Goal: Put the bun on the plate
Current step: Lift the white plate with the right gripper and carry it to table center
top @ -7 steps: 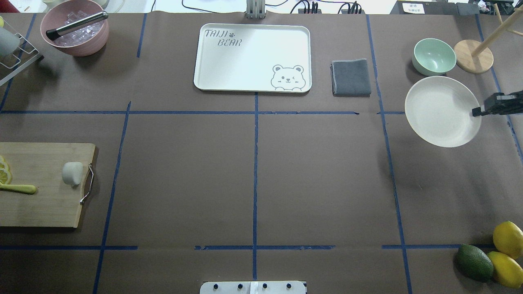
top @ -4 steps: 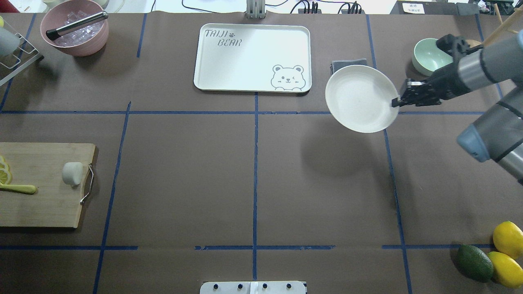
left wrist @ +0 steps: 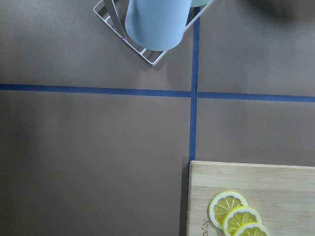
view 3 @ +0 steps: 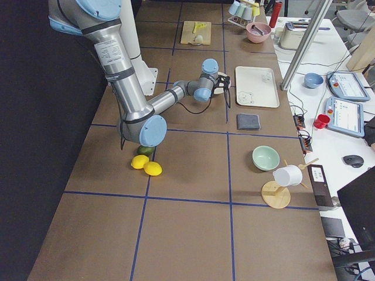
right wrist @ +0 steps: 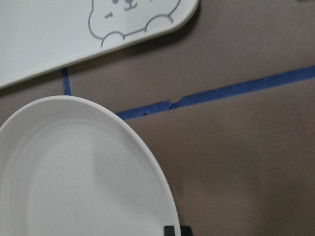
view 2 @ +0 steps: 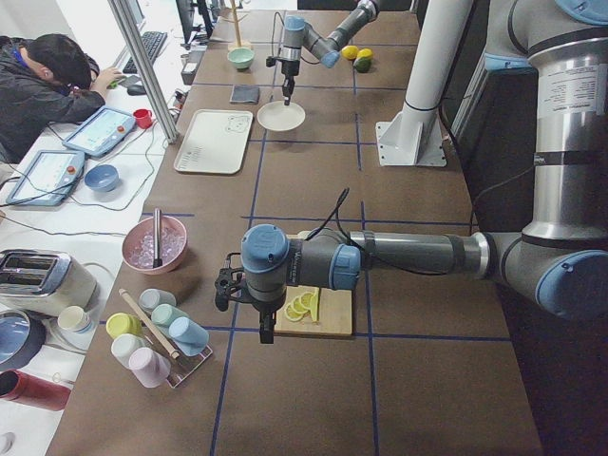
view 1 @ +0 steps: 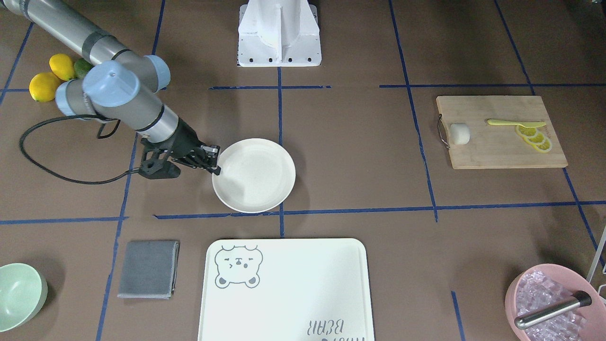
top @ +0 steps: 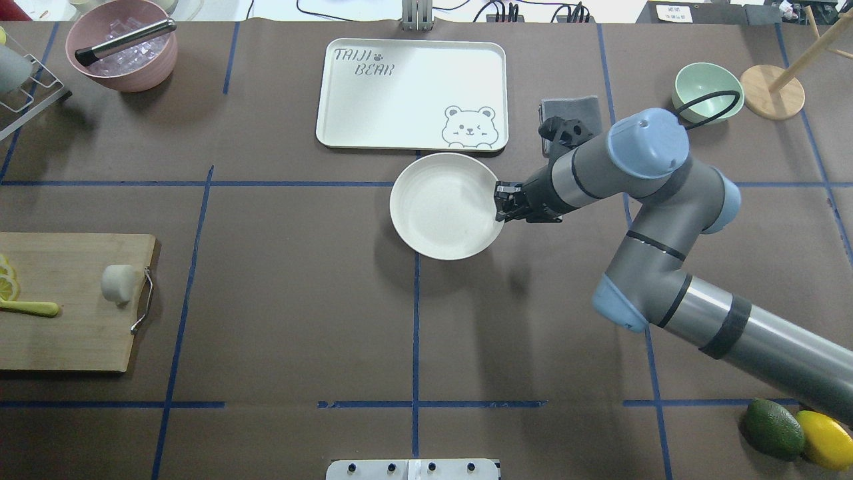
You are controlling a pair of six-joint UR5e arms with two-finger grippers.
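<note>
The robot's right gripper needs to keep holding the plate and move it about 7 cm diagonally, toward the cutting board's side and back toward the arm's base, then lower it about 1 cm until the plate rests on the tabletop. It's too early to let go, because the plate's lower edge [view 1: 253,211] is still above the shadow cast beside it.
The bun [top: 118,283], a small white stubby roll, lies on the wooden cutting board [top: 66,333] at the far left, also visible in the front view [view 1: 459,133]. The cream plate [top: 443,207] is at the table's centre, just in front of the bear tray; it is low, and I cannot tell if it touches the table. My right gripper [top: 498,203] is shut on the plate's right rim [view 1: 222,163]. In the right wrist view the plate [right wrist: 74,177] fills the lower left. My left gripper [view 2: 226,290] shows only in the left side view, beside the board; I cannot tell its state.
The white bear tray [top: 410,93] lies behind the plate. A grey cloth [top: 573,105] and a mint bowl [top: 706,90] sit at the back right. A pink ice bowl [top: 123,43] stands at the back left. Lemon slices [top: 8,280] lie on the board; an avocado [top: 773,428] and two lemons at front right.
My right arm has carried the plate leftward from the far right of the table to the centre, in front of the tray. The bun has not moved.
</note>
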